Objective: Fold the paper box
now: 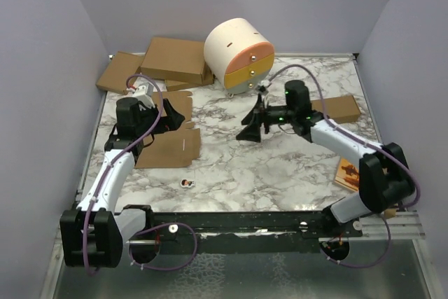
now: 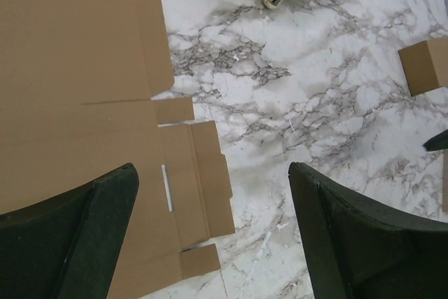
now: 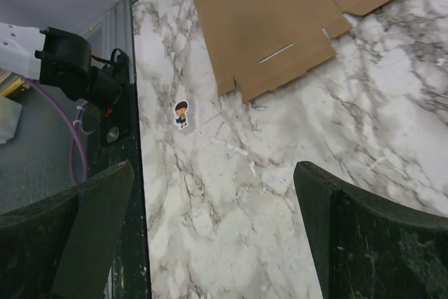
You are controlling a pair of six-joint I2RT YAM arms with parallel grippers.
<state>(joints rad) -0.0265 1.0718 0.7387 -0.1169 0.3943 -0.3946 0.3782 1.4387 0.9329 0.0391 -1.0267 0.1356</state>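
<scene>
My right gripper should next grab the paper box by its slit-side edge facing that gripper. The opposite side then stays free for turning and folding.
The paper box (image 1: 173,148) lies as a flat brown die-cut sheet with flaps and a slit on the left of the marble table. In the left wrist view it (image 2: 77,103) fills the left side. My left gripper (image 1: 170,115) hovers over the sheet's right edge, open and empty (image 2: 213,194), with one finger (image 2: 91,229) over the cardboard. My right gripper (image 1: 248,129) is open and empty above bare marble mid-table, apart from the sheet. The right wrist view (image 3: 213,194) shows the sheet (image 3: 280,19) farther off.
A cream round drawer unit (image 1: 238,54) with orange and yellow fronts stands at the back. Larger brown cartons (image 1: 175,59) lie back left. A small brown carton (image 1: 339,108) sits at right. A small sticker (image 1: 185,183) and an orange item (image 1: 348,173) lie near the front.
</scene>
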